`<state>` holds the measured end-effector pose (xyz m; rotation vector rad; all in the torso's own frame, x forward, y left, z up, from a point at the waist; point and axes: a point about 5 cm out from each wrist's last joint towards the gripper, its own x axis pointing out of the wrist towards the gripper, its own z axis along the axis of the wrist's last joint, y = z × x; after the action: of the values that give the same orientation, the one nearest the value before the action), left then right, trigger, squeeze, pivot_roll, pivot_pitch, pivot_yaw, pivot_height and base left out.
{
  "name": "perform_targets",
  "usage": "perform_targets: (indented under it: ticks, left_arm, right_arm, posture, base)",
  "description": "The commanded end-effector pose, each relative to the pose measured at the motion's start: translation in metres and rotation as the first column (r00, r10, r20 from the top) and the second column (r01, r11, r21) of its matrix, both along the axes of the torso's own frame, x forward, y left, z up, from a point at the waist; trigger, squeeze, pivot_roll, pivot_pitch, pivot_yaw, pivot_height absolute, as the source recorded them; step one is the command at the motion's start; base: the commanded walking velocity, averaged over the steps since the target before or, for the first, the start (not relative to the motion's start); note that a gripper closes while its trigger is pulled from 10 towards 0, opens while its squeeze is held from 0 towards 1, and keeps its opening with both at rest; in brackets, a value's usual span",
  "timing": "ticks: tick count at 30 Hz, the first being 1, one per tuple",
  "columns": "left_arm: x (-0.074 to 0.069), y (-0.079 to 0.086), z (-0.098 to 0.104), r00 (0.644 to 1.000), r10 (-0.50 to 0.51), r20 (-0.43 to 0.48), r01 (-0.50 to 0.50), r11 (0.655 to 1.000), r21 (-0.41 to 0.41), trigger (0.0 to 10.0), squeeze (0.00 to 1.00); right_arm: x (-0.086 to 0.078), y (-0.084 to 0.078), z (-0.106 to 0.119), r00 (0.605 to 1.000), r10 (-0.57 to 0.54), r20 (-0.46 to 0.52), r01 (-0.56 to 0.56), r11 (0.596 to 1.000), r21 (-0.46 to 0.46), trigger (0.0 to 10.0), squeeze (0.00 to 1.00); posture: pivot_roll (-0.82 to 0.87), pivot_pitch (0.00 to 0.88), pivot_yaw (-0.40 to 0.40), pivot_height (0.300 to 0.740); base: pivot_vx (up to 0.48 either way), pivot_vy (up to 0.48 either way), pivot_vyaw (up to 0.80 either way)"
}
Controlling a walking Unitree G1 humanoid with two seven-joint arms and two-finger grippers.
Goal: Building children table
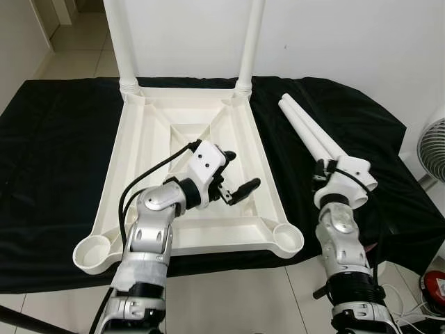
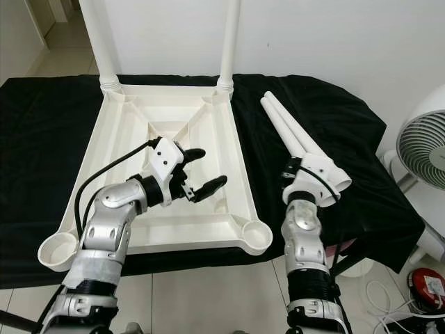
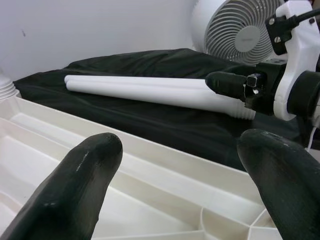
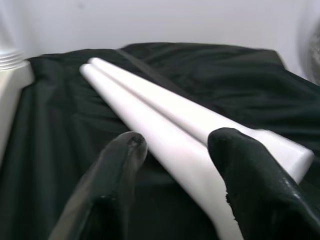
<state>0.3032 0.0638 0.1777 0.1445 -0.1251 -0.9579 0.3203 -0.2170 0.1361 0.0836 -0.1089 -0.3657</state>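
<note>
The nearer leg is long and widens from a slim tip [image 1: 283, 104]. So my right gripper grabs the leg by its wide ribbed end [image 1: 357, 199] next.
A white plastic tabletop [image 1: 115, 167] lies upside down on a black cloth. Two white legs [image 1: 119, 42] [image 1: 252, 42] stand upright in its far corner sockets. The near sockets [image 1: 94, 252] [image 1: 287, 236] hold nothing. Two loose legs [image 1: 311, 129] lie side by side on the cloth to the right. My left gripper [image 1: 243, 169] hovers open over the tabletop's underside, pointing toward the loose legs. My right gripper [image 4: 180, 140] is open at the near, wide ends of the loose legs [image 4: 165, 120], with one finger on either side of the nearer leg.
The black cloth [image 1: 55, 139] covers the whole work surface. A white fan [image 2: 424, 156] stands off its right edge. A red object [image 1: 434, 285] and cables lie on the tiled floor at the near right. A white wall backs the scene.
</note>
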Motion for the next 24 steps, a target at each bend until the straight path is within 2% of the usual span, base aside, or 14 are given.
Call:
perform_targets:
  ticks: [1, 4, 8, 9, 10, 11, 12, 13, 20, 24]
  left_arm:
    - [0.01, 0.01, 0.003, 0.949, 0.315, -0.031, -0.316, 0.944, -0.091, 10.0, 0.0]
    - [0.008, 0.008, 0.003, 0.954, 0.293, -0.066, -0.298, 0.947, -0.115, 10.0, 0.0]
    - [0.007, 0.005, 0.003, 0.955, 0.283, -0.086, -0.291, 0.95, -0.116, 10.0, 0.0]
    - [0.007, 0.004, 0.003, 0.954, 0.288, -0.086, -0.296, 0.949, -0.11, 10.0, 0.0]
    - [0.007, 0.004, 0.003, 0.954, 0.288, -0.086, -0.296, 0.949, -0.11, 10.0, 0.0]
    - [0.007, 0.003, 0.002, 0.952, 0.29, -0.094, -0.299, 0.949, -0.103, 10.0, 0.0]
    - [0.007, 0.003, 0.002, 0.952, 0.29, -0.094, -0.299, 0.949, -0.103, 10.0, 0.0]
    - [0.006, 0.002, 0.002, 0.952, 0.292, -0.095, -0.301, 0.949, -0.098, 10.0, 0.0]
    - [0.003, -0.001, 0.002, 0.947, 0.301, -0.11, -0.311, 0.946, -0.092, 10.0, 0.0]
    - [-0.002, -0.005, 0.0, 0.954, 0.274, -0.126, -0.286, 0.954, -0.089, 10.0, 0.0]
  right_arm:
    - [0.001, -0.004, -0.002, 1.0, -0.015, -0.012, 0.015, 0.999, 0.037, 10.0, 1.0]
    - [0.002, -0.007, -0.002, 1.0, -0.027, -0.011, 0.027, 0.998, 0.054, 10.0, 1.0]
    - [0.005, -0.01, -0.001, 0.999, -0.048, -0.022, 0.048, 0.998, 0.028, 10.0, 1.0]
    - [0.006, -0.011, 0.0, 0.998, -0.056, -0.027, 0.057, 0.998, 0.01, 10.0, 0.84]
    - [0.006, -0.011, 0.0, 0.998, -0.056, -0.027, 0.057, 0.998, 0.01, 10.0, 0.84]
    - [0.008, -0.012, 0.002, 0.998, -0.06, -0.03, 0.061, 0.998, 0.006, 10.0, 0.24]
    - [0.008, -0.012, 0.002, 0.998, -0.06, -0.03, 0.061, 0.998, 0.006, 10.0, 0.24]
    - [0.009, -0.012, 0.003, 0.998, -0.061, -0.033, 0.061, 0.998, -0.008, 10.0, 0.0]
    - [0.006, -0.014, 0.002, 0.998, -0.051, -0.045, 0.049, 0.998, -0.043, 10.0, 0.0]
    - [-0.004, -0.019, -0.006, 0.996, -0.051, -0.071, 0.041, 0.989, -0.141, 10.0, 0.0]
  posture:
    - [-0.08, 0.0, -0.003, 0.74]
    - [-0.08, 0.0, -0.002, 0.74]
    - [-0.07, 0.0, -0.007, 0.74]
    - [-0.07, 0.0, -0.008, 0.74]
    - [-0.07, 0.0, -0.008, 0.74]
    - [-0.07, 0.0, -0.012, 0.74]
    - [-0.07, 0.0, -0.012, 0.74]
    - [-0.07, 0.0, -0.013, 0.74]
    - [-0.07, 0.0, -0.019, 0.74]
    - [-0.07, 0.0, -0.021, 0.74]
  base:
    - [0.0, 0.0, 0.0]
    - [0.0, 0.0, 0.0]
    - [0.0, 0.0, 0.0]
    - [0.0, 0.0, 0.0]
    - [0.0, 0.0, 0.0]
    - [0.0, 0.0, 0.0]
    - [0.0, 0.0, 0.0]
    - [0.0, 0.0, 0.0]
    - [0.0, 0.0, 0.0]
    - [0.0, 0.0, 0.0]
